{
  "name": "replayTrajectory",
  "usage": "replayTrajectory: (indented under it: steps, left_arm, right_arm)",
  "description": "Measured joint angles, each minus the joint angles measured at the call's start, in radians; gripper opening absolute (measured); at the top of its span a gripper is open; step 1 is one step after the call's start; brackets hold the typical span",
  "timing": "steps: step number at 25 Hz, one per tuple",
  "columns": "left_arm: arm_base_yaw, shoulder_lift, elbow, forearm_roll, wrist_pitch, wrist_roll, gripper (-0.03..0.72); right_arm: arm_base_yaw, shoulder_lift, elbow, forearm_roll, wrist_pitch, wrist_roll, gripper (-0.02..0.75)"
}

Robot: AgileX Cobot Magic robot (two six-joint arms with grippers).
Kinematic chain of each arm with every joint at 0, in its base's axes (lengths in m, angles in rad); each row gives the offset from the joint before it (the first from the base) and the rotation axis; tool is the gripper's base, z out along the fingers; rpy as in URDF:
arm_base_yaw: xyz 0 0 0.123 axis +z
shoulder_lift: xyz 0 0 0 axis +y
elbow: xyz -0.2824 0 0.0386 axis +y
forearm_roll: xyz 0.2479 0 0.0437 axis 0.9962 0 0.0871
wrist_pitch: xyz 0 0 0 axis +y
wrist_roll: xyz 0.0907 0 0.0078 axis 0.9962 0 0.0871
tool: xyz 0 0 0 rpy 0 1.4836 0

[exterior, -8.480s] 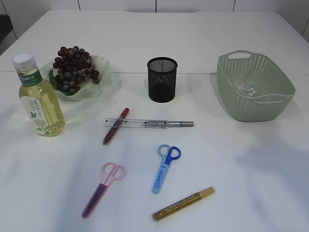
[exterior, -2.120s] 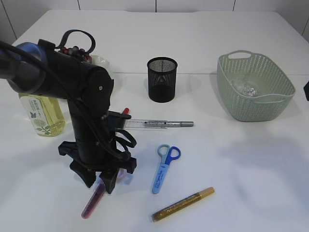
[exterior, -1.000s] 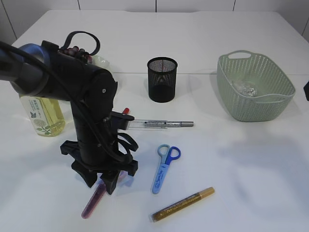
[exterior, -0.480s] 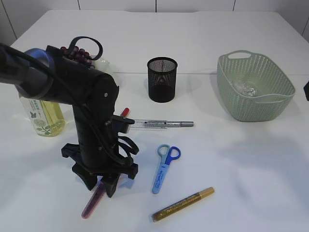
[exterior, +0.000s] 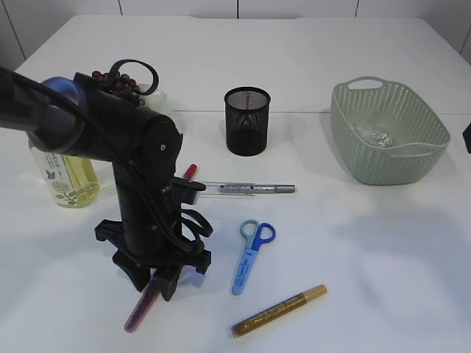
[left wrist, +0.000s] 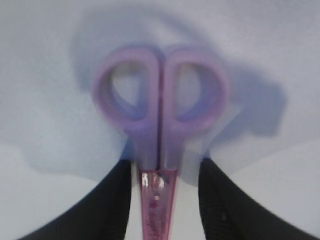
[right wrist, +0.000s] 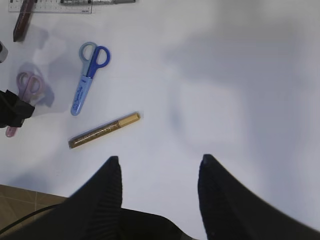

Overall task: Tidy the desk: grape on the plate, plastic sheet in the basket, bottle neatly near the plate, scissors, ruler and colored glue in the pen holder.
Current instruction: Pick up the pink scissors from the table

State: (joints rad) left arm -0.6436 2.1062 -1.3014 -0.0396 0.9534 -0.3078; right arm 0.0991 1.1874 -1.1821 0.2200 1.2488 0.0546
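Observation:
The purple-handled scissors should be held next by their sheath below the handles with my left gripper, so they can be tidied into the pen holder (exterior: 246, 121).
My left gripper (exterior: 154, 283) (left wrist: 165, 165) stands down on the table, open, its fingers (left wrist: 112, 200) straddling the sheath of the pink scissors (exterior: 140, 312) (left wrist: 160, 110) with a gap on each side. Blue scissors (exterior: 250, 254) (right wrist: 87, 75) and a gold glitter glue (exterior: 280, 310) (right wrist: 104, 130) lie to the right. A clear ruler (exterior: 221, 189), a silver glue pen (exterior: 272, 189) and a red glue (exterior: 189, 171) lie behind the arm. The grapes (exterior: 118, 77) and plate (exterior: 158, 95) are mostly hidden by it. My right gripper (right wrist: 160, 159) hangs open high over bare table.
The black mesh pen holder (exterior: 247, 121) stands at centre back. A green basket (exterior: 427, 121) at the right holds the crumpled plastic sheet (exterior: 374, 134). The bottle (exterior: 66, 173) stands at the left, partly behind my left arm. The table's near edge shows in the right wrist view.
My left arm has come down a long way to the pink scissors and its fingers have partly closed. The scissors still lie flat on the table.

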Motion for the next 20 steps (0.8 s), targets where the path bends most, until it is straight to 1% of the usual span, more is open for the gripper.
replayTrajectory:
  steps: [12,20]
  left_arm:
    - [0.000,0.012,-0.013,0.000,0.000,0.000,0.283]
    - [0.000,0.014,-0.013,0.000,0.000,0.000,0.214]
  right_arm:
    - [0.000,0.000,0.000,0.000,0.000,-0.004,0.399]
    - [0.000,0.000,0.000,0.000,0.000,-0.008,0.399]
